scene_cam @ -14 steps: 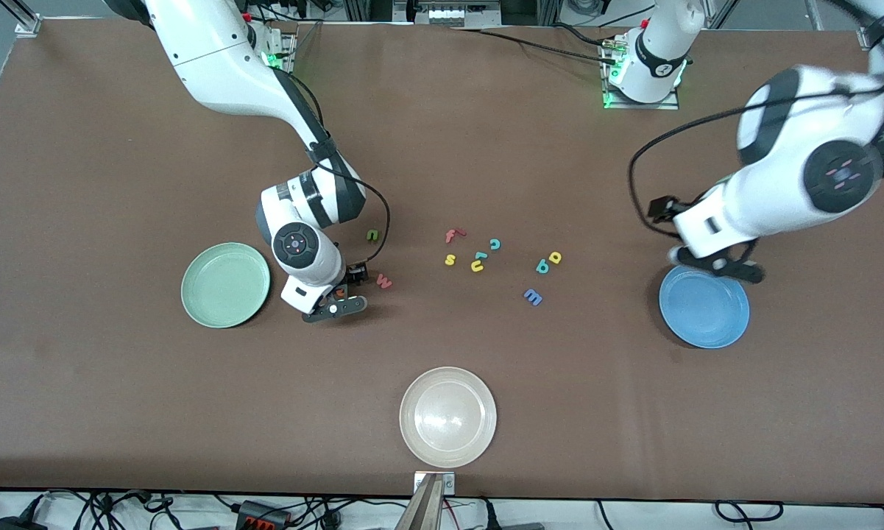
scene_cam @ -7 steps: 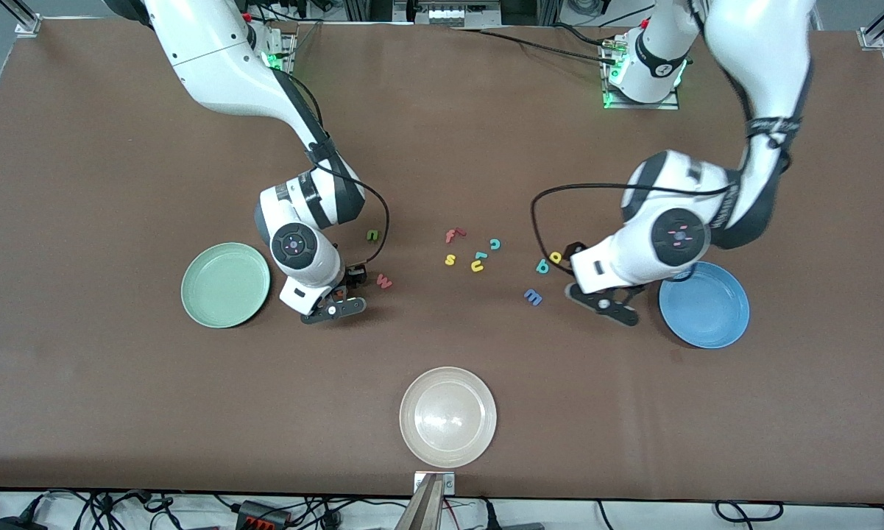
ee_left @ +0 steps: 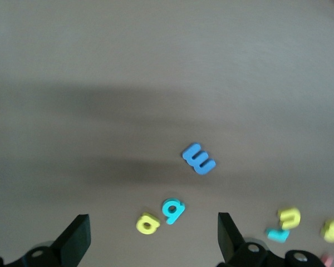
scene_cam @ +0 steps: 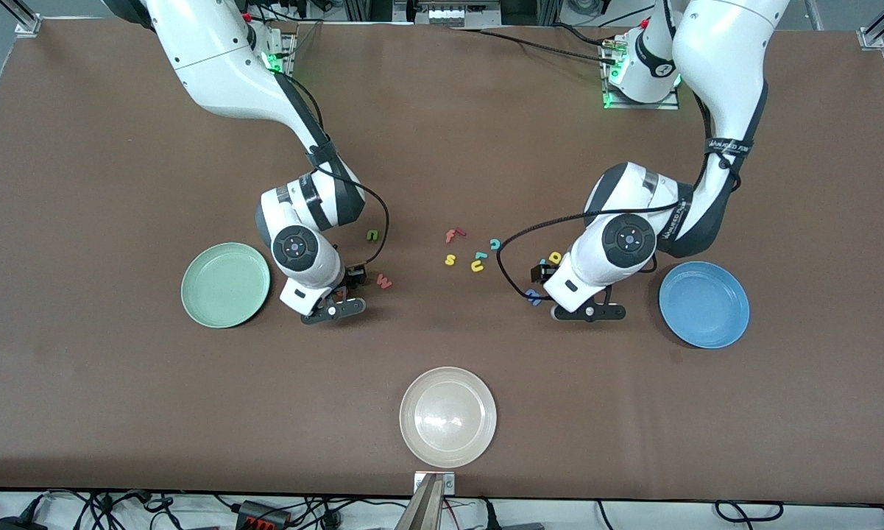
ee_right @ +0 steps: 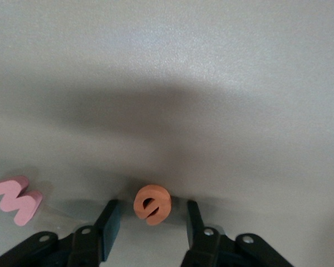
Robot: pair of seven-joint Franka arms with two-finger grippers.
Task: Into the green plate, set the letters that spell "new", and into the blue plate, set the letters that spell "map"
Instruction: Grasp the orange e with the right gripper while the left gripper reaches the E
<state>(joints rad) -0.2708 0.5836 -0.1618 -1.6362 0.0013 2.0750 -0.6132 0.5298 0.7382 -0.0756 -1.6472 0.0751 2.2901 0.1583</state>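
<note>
My left gripper grabs the blue "m" between its leg ends and the opposite side next, to spell "map" in the blue plate.
The orange "e" lies on the table between the fingers of my right gripper, with a gap on each side. The pink "w" lies beside it and the dark green "n" farther from the front camera. The green plate is empty beside the right gripper. My left gripper hangs wide open over the yellow "p" and teal "a", with the blue "m" close by. The blue plate is empty beside the left gripper.
A red "f", yellow "s", yellow "u" and teal "c" lie in a cluster between the two grippers. A cream-white plate sits near the table's front edge.
The left arm has swung from over the blue plate to over the "m", "a" and "p". The right gripper's fingers have drawn closer around the "e"; the right arm stayed put.
</note>
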